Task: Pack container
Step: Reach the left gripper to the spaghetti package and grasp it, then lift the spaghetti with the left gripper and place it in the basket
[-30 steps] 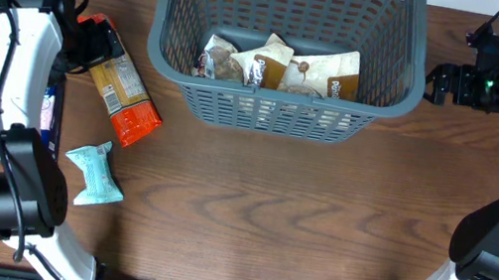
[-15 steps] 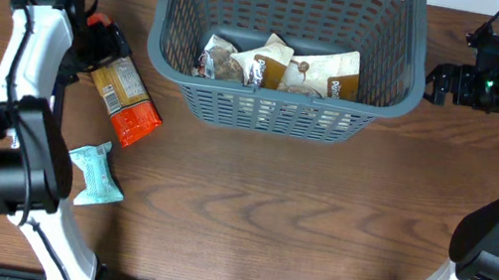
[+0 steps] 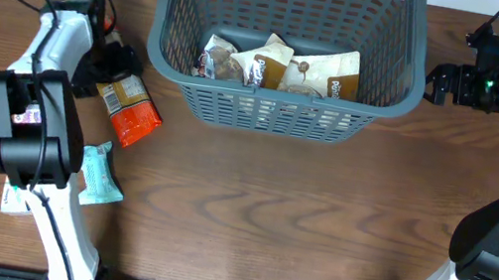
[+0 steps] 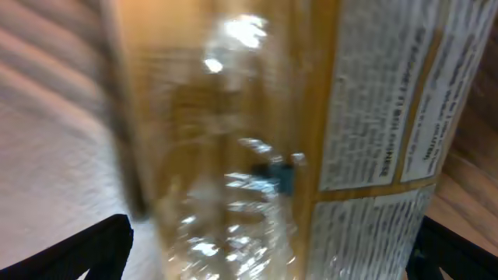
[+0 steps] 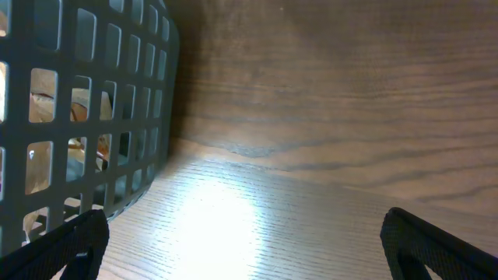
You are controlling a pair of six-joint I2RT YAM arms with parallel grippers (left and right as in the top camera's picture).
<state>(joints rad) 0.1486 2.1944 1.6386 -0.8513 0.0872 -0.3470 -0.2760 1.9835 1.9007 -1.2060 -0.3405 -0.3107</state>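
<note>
My left gripper grabs the tan and orange bag (image 3: 129, 106) by its long sides at the tan middle next, leaving both orange ends free, for packing into the container.
The container (image 3: 167, 57), a dark grey lattice basket, stands at the back centre and holds several snack packets (image 3: 281, 67). A tan and orange bag (image 3: 129, 106) lies flat on the table left of it. My left gripper (image 3: 113, 63) is low over the bag's tan middle. In the left wrist view its fingers (image 4: 272, 257) are spread wide with the blurred bag (image 4: 257, 140) filling the gap. My right gripper (image 3: 436, 84) is open and empty just right of the basket. The right wrist view shows its fingers (image 5: 249, 249) over bare wood, with the basket wall (image 5: 85, 117) at the left.
A teal snack packet (image 3: 100, 175) lies on the table below the bag, near the left arm. A white flat item (image 3: 16, 201) shows partly under the left arm at the front left. The table is brown wood.
My left gripper has moved right and toward the front, from beside the bag's top end to over the bag's tan middle. The bag, the basket and the right arm have not moved.
</note>
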